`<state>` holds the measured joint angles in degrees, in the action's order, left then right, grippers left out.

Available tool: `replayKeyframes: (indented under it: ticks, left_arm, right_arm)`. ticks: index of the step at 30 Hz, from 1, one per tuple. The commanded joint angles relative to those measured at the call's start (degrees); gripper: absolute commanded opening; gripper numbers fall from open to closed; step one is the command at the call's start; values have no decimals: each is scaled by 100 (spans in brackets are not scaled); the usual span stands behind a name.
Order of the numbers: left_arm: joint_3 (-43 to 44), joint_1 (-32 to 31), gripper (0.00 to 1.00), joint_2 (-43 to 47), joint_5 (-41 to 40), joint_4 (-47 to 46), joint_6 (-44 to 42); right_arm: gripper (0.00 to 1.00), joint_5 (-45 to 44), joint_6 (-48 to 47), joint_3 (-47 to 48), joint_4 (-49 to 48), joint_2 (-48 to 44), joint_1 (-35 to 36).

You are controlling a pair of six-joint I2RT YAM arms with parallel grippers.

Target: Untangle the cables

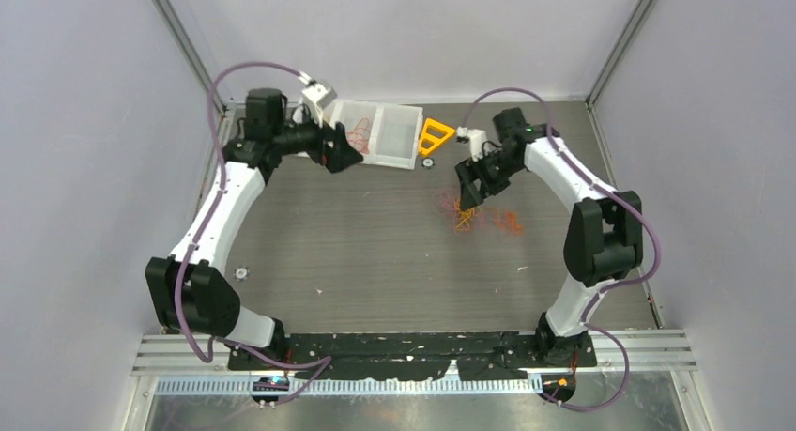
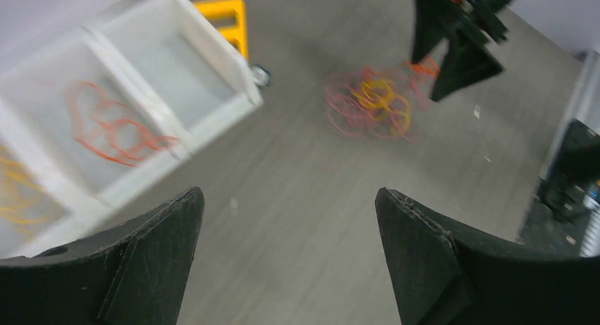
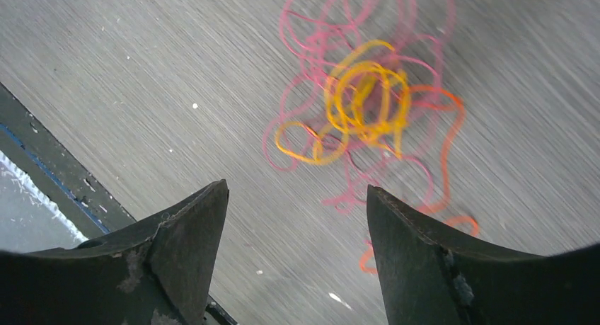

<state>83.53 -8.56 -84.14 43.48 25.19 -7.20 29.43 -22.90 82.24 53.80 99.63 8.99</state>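
I need to grip the tangle [image 3: 364,102] by its yellow loops with my right gripper next. The outer pink curls then stay free for my left gripper to pull.
The cables [image 1: 463,213] lie as a small tangle of red, yellow and orange curls on the grey table, right of centre. The right wrist view shows the tangle [image 3: 364,102] just ahead of my right gripper [image 3: 297,190], which is open with only table between its fingers. From above, that gripper [image 1: 469,194] hangs right over the clump's far edge. My left gripper [image 1: 345,157] is open and empty at the near rim of a white divided bin [image 1: 413,121]. One orange-red strand [image 2: 113,130] lies in a bin compartment, a yellow strand [image 2: 10,190] in another. The tangle [image 2: 371,105] also shows in the left wrist view.
A hollow orange-yellow triangle [image 1: 435,135] stands right of the bin, with a small round part [image 1: 428,162] in front of it. Another small round part [image 1: 241,273] lies near the left arm. A loose orange strand [image 1: 510,223] rests right of the clump. Walls enclose the table.
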Motion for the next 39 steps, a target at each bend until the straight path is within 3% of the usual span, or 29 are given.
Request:
replayKeyframes:
  ticks: [1, 10, 12, 15, 16, 19, 23, 28, 33, 36, 39]
  left_arm:
    - [-894, -467, 89, 143, 499, -298, 265]
    - [-1948, -858, 75, 32, 636, -1573, 1863]
    - [-2092, -904, 73, 47, 537, -1724, 1958]
    - [-2257, -924, 71, -13, 477, -1923, 2231]
    - [-2315, -927, 71, -56, 556, -1964, 2305]
    - [-2534, -994, 67, -157, 675, -2051, 2387]
    - [-2793, -1116, 57, -291, 784, -2403, 2702]
    - [-2960, -1339, 48, -547, 867, -3173, 3379]
    - [-3297, -1476, 47, -578, 925, -4096, 3895]
    - [-3486, -1478, 48, -429, 933, -4287, 3622]
    - [-3469, -1481, 49, -109, 989, -3561, 2249]
  right_arm:
    - [76, -334, 405, -29, -466, 574, 467]
    - [60, -969, 683, -38, -1097, 1368, 918]
    - [47, -996, 692, -119, -1191, 1394, 990]
    - [11, -762, 589, -244, -1285, 1285, 1071]
    - [7, -504, 552, -432, -1359, 1055, 1076]
    - [6, 237, 365, -1176, -1960, 78, 1085]
    - [5, 456, 197, -1603, -2267, -743, 1210]
    - [5, 541, -44, -1667, -2074, -1004, 1389]
    - [5, 653, -162, -1708, -2000, -1135, 1551]
    - [5, 867, -186, -1617, -1870, -1184, 1570]
    - [5, 1066, -232, -1545, -1628, -1248, 1579]
